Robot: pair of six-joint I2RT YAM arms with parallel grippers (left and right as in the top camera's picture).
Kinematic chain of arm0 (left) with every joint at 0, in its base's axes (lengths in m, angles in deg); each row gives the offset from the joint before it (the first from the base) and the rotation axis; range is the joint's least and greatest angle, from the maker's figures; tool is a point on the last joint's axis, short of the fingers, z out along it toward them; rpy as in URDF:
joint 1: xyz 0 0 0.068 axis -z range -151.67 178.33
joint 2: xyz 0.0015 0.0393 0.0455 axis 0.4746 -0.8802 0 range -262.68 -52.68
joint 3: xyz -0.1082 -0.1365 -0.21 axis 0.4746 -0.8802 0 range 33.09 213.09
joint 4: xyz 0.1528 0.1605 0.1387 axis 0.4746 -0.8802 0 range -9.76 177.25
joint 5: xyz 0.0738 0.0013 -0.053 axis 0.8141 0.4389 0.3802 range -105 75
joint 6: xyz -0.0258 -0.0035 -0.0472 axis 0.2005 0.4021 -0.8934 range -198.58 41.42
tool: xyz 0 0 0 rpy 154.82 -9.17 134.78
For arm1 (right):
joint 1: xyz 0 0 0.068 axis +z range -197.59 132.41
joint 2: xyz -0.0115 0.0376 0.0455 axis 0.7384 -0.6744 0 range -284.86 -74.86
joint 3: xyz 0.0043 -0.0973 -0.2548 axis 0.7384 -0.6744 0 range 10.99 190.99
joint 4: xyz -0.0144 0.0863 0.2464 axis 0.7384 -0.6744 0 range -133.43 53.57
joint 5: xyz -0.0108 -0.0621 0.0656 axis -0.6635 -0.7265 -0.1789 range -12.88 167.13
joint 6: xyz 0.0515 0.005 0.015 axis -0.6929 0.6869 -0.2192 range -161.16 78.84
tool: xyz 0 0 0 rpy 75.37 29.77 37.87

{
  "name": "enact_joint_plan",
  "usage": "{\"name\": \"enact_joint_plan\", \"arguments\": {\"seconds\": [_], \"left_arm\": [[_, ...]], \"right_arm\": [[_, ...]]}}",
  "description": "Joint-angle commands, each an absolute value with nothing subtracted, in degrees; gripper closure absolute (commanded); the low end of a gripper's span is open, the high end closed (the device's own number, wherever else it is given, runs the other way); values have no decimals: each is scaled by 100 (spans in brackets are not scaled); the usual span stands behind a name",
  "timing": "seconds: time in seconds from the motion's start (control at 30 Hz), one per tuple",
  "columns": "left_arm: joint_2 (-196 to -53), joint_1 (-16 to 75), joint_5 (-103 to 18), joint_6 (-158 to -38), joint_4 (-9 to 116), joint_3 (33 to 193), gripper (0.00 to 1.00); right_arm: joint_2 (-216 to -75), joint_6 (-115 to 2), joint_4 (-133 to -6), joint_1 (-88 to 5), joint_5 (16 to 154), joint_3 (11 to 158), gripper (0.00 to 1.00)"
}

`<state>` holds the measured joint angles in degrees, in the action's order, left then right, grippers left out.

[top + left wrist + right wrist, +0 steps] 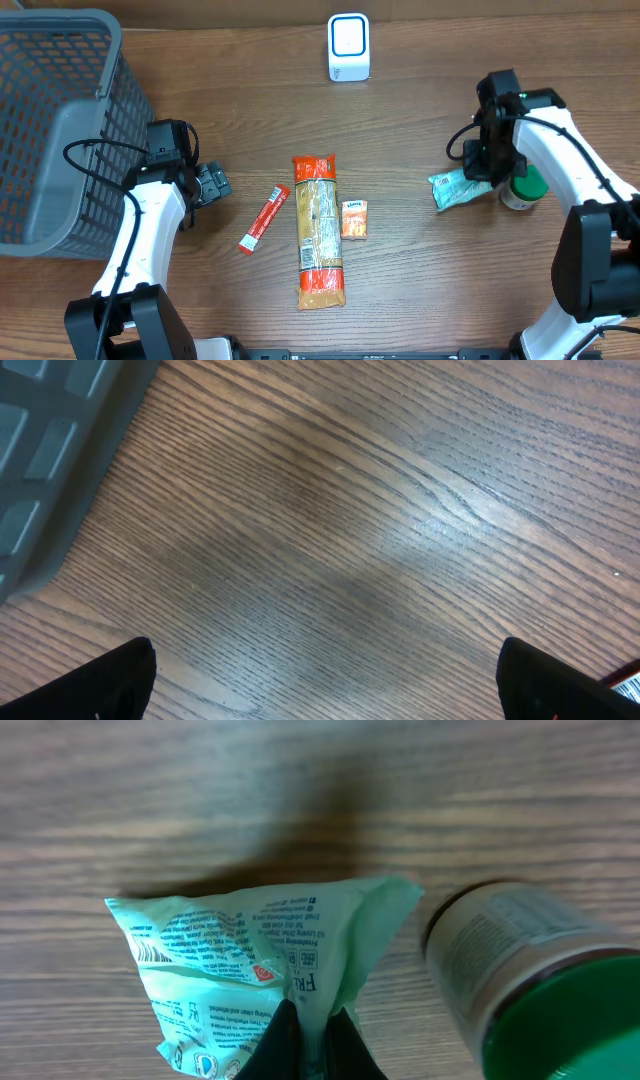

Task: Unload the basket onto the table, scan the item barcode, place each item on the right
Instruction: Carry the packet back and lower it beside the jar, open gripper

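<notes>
I will release the pale green packet from my right gripper, because the packet's barcode end touches the wooden tabletop beside a narrow shadow.
My right gripper (313, 1030) is shut on a fold of a pale green printed packet (230, 960), its black fingertips (280, 1040) pinching the film. A barcode (150, 952) shows on the packet's left end. Seen from overhead, the packet (455, 188) lies at the right of the table under the right gripper (490, 165). A white barcode scanner (348, 47) stands at the back centre. My left gripper (212, 185) hangs open beside the basket. In its wrist view the left gripper (325, 680) has only bare wood between its wide-apart fingers (120, 680).
A grey mesh basket (60, 130) fills the left back corner. A long pasta pack (318, 230), a red stick sachet (264, 218) and a small orange box (354, 218) lie mid-table. A green-lidded bottle (522, 188) stands right next to the packet.
</notes>
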<state>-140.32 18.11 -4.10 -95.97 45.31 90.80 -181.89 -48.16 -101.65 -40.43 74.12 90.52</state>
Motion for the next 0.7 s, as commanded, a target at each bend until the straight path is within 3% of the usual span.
{"name": "enact_joint_plan", "arguments": {"seconds": [0.0,0.1,0.2,0.27,0.5,0.67], "left_arm": [[-14010,1827,-452,-9546,4553,9185,0],[-14010,1827,-452,-9546,4551,9185,0],[-14010,1827,-452,-9546,4553,9185,0],[-14010,1827,-452,-9546,4553,9185,0],[-14010,1827,-452,-9546,4553,9185,0],[-14010,1827,-452,-9546,4553,9185,0]], "right_arm": [[-18145,-4845,-10095,-4039,7469,9013,88],[-18145,-4845,-10095,-4039,7469,9013,79],[-18145,-4847,-10099,-4039,7471,9017,36],[-18145,-4849,-10103,-4039,7471,9039,26],[-18130,-4998,-10866,-4037,7471,9872,10],[-18125,-5000,-11581,-4037,7478,10674,9]]}}
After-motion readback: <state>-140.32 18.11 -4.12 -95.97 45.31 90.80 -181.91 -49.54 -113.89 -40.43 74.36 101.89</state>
